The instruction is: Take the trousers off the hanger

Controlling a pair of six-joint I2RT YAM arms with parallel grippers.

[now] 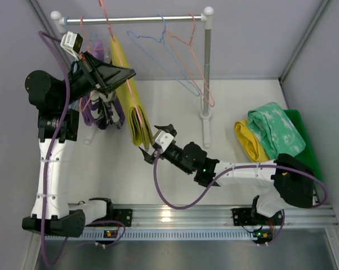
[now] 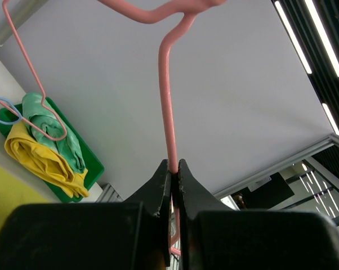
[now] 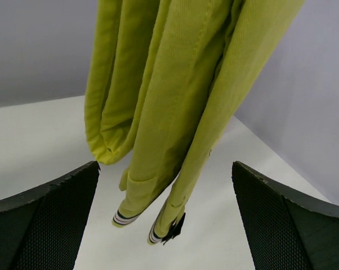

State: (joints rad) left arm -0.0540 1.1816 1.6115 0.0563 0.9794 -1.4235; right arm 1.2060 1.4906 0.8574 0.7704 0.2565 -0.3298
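Observation:
My right gripper grabs the olive-yellow trousers' folded cloth next from the side facing it, free of the hanger's wire (image 2: 167, 101), to remove the trousers.
The olive-yellow trousers (image 1: 131, 93) hang folded over a pink hanger (image 1: 106, 19) in my left gripper. My left gripper (image 1: 130, 72) is beside them; in the left wrist view it (image 2: 174, 164) is shut on the pink hanger's wire (image 2: 167, 101). My right gripper (image 1: 154, 143) is open at the trousers' lower end. In the right wrist view the olive-yellow trousers (image 3: 181, 84) hang in front of the open gripper (image 3: 165, 180), and I see no contact. The bright yellow trousers (image 1: 248, 140) and the mint green trousers (image 1: 275, 130) lie in a green tray (image 1: 304, 132).
A lilac garment (image 1: 89, 115) and a camouflage garment (image 1: 110, 112) hang left of the olive trousers, behind my left arm. An empty blue hanger (image 1: 158, 50) and an empty pink hanger (image 1: 195, 62) hang on the rail. The rack's post (image 1: 206, 73) stands at mid-table.

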